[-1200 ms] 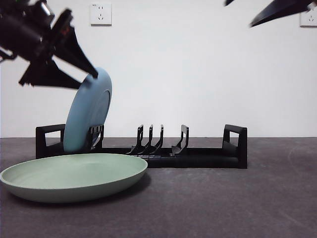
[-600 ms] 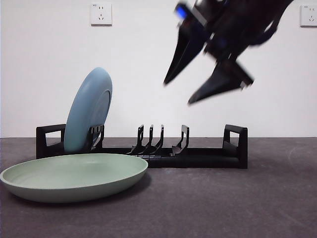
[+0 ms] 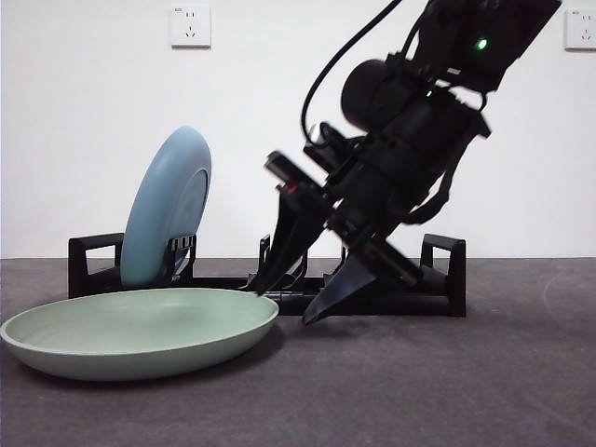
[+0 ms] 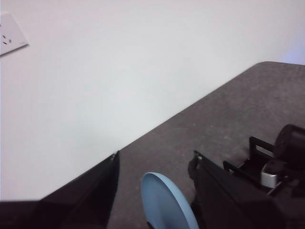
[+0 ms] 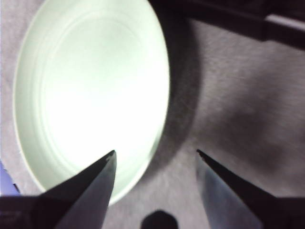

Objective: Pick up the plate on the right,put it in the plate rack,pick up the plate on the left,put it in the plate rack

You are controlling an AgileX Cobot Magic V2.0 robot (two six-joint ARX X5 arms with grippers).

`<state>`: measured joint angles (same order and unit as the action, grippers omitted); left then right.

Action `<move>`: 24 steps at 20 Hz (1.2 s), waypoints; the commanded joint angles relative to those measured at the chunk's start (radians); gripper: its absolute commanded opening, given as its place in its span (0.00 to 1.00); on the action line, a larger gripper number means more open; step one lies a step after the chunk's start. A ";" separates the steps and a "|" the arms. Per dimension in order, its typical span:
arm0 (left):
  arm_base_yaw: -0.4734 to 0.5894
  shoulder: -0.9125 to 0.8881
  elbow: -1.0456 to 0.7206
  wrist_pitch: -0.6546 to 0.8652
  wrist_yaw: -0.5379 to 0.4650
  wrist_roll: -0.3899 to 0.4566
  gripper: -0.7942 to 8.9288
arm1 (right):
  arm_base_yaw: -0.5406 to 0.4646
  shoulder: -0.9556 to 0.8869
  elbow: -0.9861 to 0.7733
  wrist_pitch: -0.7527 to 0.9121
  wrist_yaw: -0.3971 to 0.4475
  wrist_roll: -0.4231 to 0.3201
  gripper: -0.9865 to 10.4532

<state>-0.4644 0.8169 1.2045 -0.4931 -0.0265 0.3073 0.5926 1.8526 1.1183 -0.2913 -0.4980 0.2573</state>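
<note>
My right gripper grabs the green plate by its thin raised rim (image 3: 269,315) (image 5: 153,151) next. The green plate's flat side spreads far wider than my open fingers.
The black plate rack (image 3: 445,270) runs across the back of the table. A blue plate (image 3: 168,205) stands on edge in its left end, leaning slightly, with nothing holding it. A pale green plate (image 3: 130,331) lies flat on the table in front of the rack, at the left. My right gripper (image 3: 282,305) is down low at this plate's right rim and open. One jaw is over the plate (image 5: 90,90) and the other over the bare table beside it. My left gripper (image 4: 156,155) is open and empty, high above the blue plate (image 4: 167,202).
The dark grey table (image 3: 447,382) stretches to the right of the green plate. On the white back wall are two sockets, one at the left (image 3: 190,26) and one at the right (image 3: 579,33). The right arm's dark body (image 3: 410,149) covers the middle of the rack.
The left arm let go of the blue plate in the rack and rose out of the front view. The right arm swung down from the upper right to the green plate's rim.
</note>
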 commanded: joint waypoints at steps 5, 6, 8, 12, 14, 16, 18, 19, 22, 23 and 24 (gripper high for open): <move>-0.014 -0.002 -0.002 -0.014 -0.030 0.018 0.34 | 0.025 0.079 0.000 0.059 -0.026 0.068 0.20; -0.014 -0.001 -0.002 -0.025 -0.030 0.019 0.34 | 0.025 0.083 0.000 0.058 -0.024 0.068 0.15; -0.014 -0.001 -0.002 -0.037 -0.034 0.021 0.35 | 0.025 0.083 0.000 0.056 -0.018 0.068 0.08; -0.014 -0.001 -0.002 -0.061 -0.050 0.038 0.34 | 0.025 0.080 0.002 0.052 -0.019 0.092 0.07; -0.014 0.001 -0.002 -0.069 -0.050 0.038 0.34 | 0.023 0.068 0.002 0.039 -0.017 0.093 0.07; -0.017 0.005 -0.002 -0.077 -0.047 0.038 0.34 | 0.023 0.043 0.002 0.014 -0.006 0.093 0.07; -0.026 0.013 -0.002 -0.083 -0.044 0.038 0.34 | 0.024 0.004 0.002 -0.020 0.038 0.093 0.07; -0.032 0.018 -0.002 -0.085 -0.043 0.038 0.34 | 0.024 -0.018 0.002 -0.037 0.054 0.093 0.07; -0.068 0.039 -0.002 -0.084 -0.042 0.038 0.34 | 0.023 -0.099 0.002 -0.087 0.116 0.088 0.07; -0.084 0.047 -0.002 -0.084 -0.042 0.038 0.34 | 0.022 -0.130 0.002 -0.102 0.141 0.082 0.07; -0.103 0.056 -0.002 -0.084 -0.042 0.038 0.34 | 0.021 -0.161 0.002 -0.116 0.165 0.078 0.07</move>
<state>-0.5545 0.8700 1.2045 -0.5766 -0.0711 0.3378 0.6147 1.7145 1.1210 -0.4068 -0.3443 0.3450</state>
